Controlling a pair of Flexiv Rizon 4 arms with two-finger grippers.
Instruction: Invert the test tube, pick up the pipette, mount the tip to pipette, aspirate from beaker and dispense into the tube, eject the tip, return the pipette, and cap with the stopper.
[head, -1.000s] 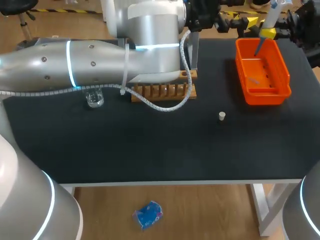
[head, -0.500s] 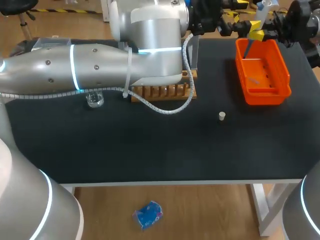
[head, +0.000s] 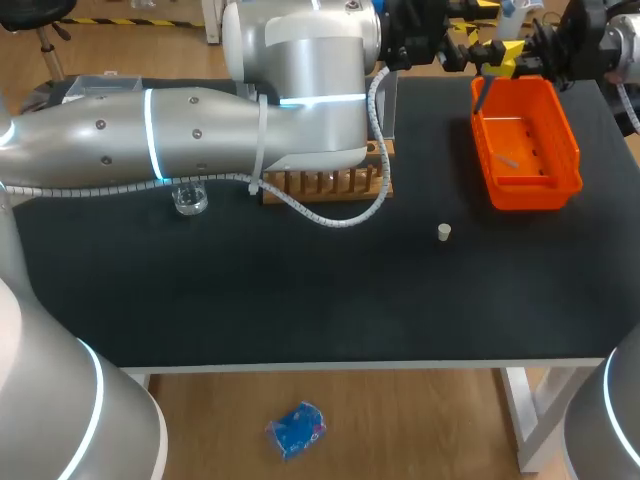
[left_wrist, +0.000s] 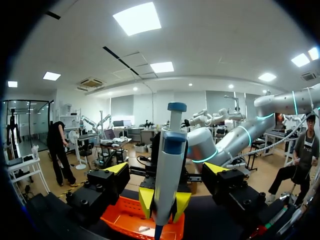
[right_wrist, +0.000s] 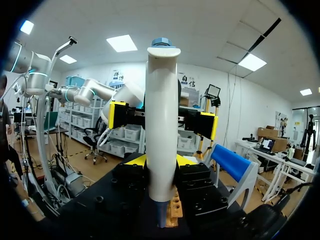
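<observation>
Next, my left gripper grabs the pipette by its upper body under the blue button (head: 512, 22) (left_wrist: 170, 167), as my right gripper's fingers clamp the pipette's lower body.
My right gripper (right_wrist: 160, 161) is shut on the white pipette (right_wrist: 161, 125) and holds it upright above the far end of the orange tray (head: 525, 185). In the head view, at the table's far right, the pipette (head: 509, 14) has its dark tip (head: 484, 92) hanging over the tray's left wall. My left gripper (left_wrist: 166, 169) stands open around the pipette (left_wrist: 169, 175), with both fingers well clear of it. Below them in that view the right gripper's yellow tips (left_wrist: 145, 199) clamp the barrel. The small stopper (head: 444, 232) lies on the mat. The glass beaker (head: 188, 197) stands beside my left arm.
The wooden rack (head: 325, 181) stands mid-table, partly under my left arm, with no tube upright at its right end. The orange tray holds a loose small piece (head: 508, 159). The black mat (head: 300, 290) reaches the front edge.
My right gripper has carried the pipette left over the tray to between my left gripper's fingers. The left arm has shifted slightly.
</observation>
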